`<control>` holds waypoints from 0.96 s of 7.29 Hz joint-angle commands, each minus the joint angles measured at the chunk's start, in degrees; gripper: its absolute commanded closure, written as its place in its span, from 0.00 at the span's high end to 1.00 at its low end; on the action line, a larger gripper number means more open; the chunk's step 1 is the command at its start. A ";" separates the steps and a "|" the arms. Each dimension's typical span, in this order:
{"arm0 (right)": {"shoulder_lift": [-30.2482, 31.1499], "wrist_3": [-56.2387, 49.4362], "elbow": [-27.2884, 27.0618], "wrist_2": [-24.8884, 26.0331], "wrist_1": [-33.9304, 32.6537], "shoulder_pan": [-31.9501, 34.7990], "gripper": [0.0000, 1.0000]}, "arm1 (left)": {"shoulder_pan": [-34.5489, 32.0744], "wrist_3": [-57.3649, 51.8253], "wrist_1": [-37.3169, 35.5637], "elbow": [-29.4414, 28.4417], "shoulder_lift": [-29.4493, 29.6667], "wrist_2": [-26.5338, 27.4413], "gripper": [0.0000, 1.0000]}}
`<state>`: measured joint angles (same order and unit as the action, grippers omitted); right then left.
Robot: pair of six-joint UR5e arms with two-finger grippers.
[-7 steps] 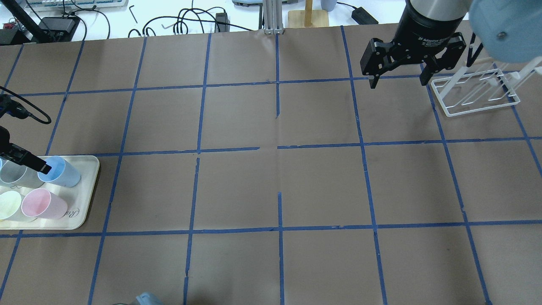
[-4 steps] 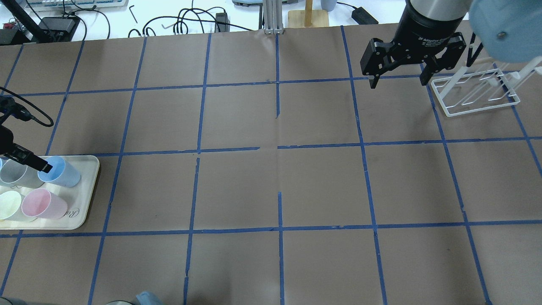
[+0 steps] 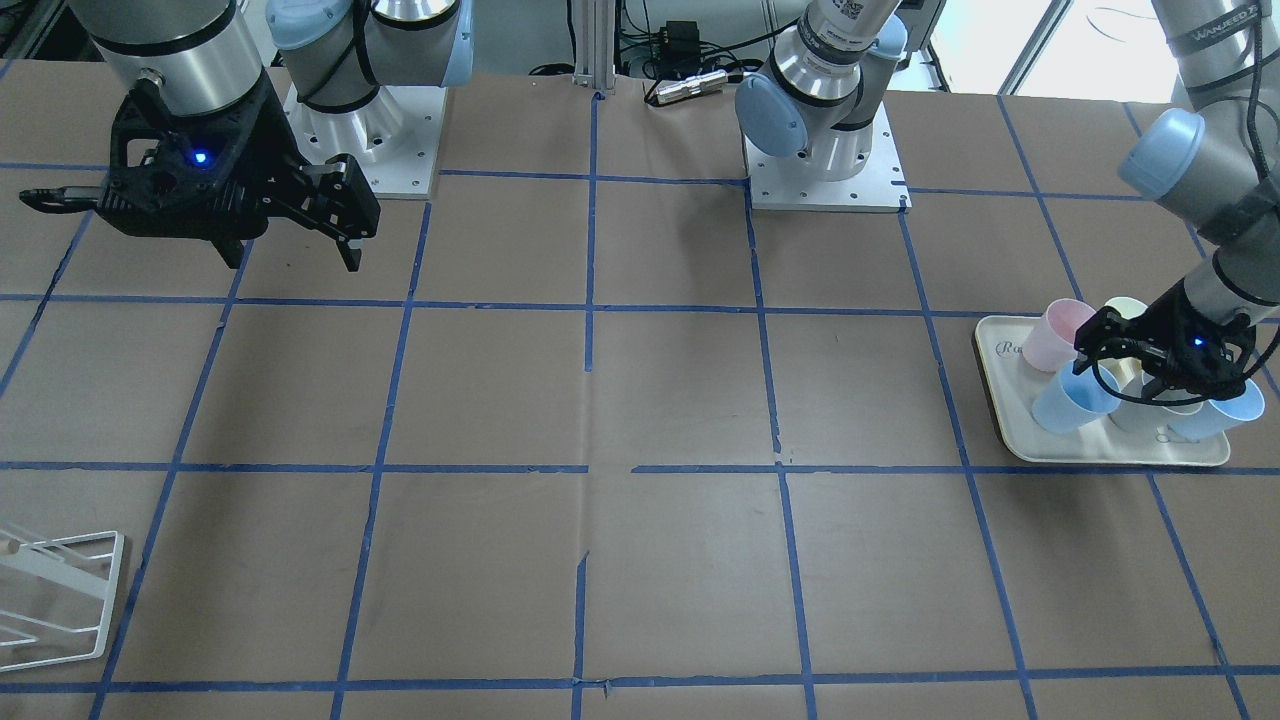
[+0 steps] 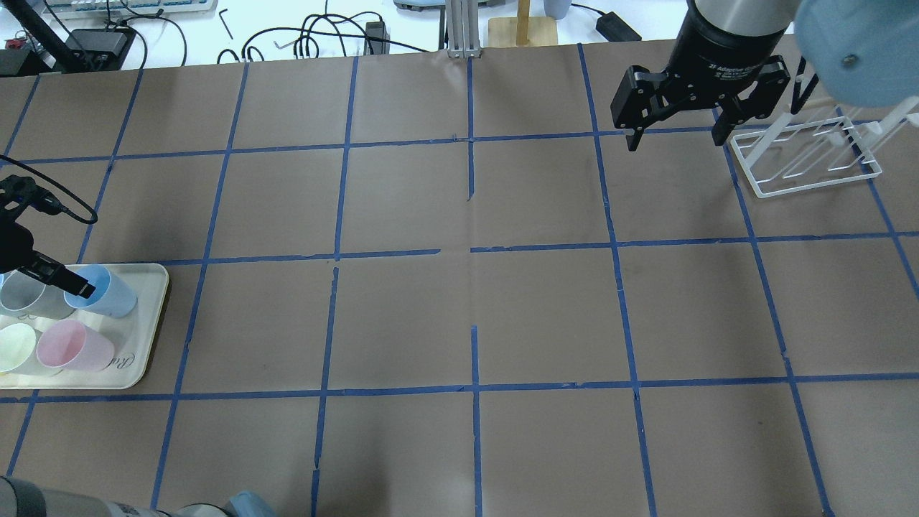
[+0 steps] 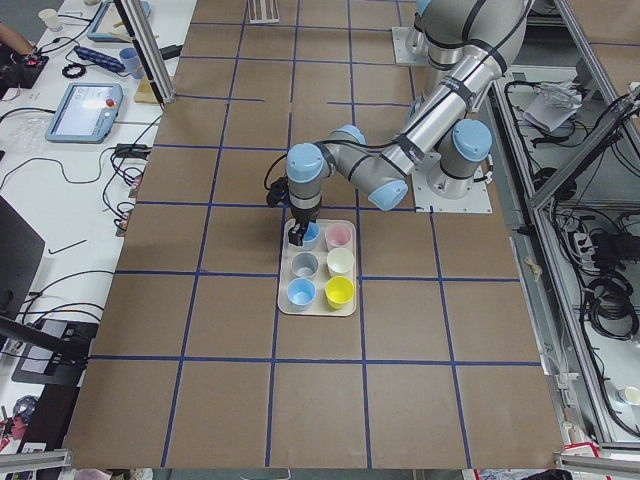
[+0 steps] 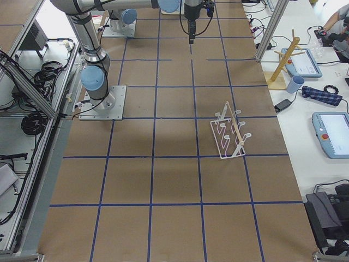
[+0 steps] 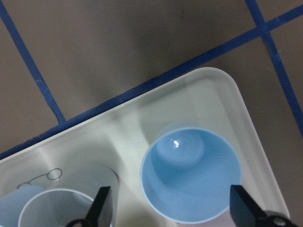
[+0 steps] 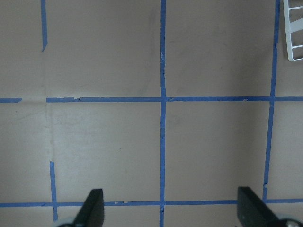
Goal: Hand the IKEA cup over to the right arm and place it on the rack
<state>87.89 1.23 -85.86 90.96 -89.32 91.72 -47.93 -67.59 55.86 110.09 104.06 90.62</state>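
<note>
I should pass the pale blue cup to my right arm, so my left gripper should grab the cup by its rim (image 3: 1086,374) next.
The pale blue IKEA cup (image 4: 104,291) stands upright at the far right corner of a cream tray (image 4: 152,323); it also shows in the front view (image 3: 1068,400) and the left wrist view (image 7: 191,175). My left gripper (image 7: 173,215) is open and hovers over this cup, one finger on each side, not touching. In the overhead view one of its fingers (image 4: 72,283) crosses the cup's rim. My right gripper (image 4: 675,140) is open and empty, held high at the far right, also seen in the right wrist view (image 8: 173,213). The white wire rack (image 4: 808,161) stands to its right.
The tray also holds a grey cup (image 4: 29,298), a pink cup (image 4: 72,345), a pale yellow cup (image 4: 14,345), a brighter blue cup (image 3: 1220,412) and a yellow cup (image 5: 339,292). A black cable loop (image 4: 54,201) hangs off the left wrist. A wooden stand (image 4: 523,27) is behind the table.
The left wrist and its cable have shifted slightly right over the tray, and the finger stays at the blue cup's rim. The right arm has not moved.
</note>
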 commanded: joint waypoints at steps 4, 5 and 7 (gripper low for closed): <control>0.00 0.09 -0.01 -0.08 0.20 0.04 1.00 | 0.02 0.26 1.01 -0.40 2.37 0.26 0.85; 0.00 0.09 -0.01 0.00 0.20 0.04 1.00 | 0.02 0.26 1.09 -0.40 2.81 0.34 0.82; 0.00 0.09 -0.01 0.00 0.20 0.04 1.00 | -0.06 0.35 1.18 -0.40 3.16 0.43 0.26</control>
<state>87.89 1.31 -85.87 90.96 -89.13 91.76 -47.91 -67.31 56.99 109.72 107.03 91.01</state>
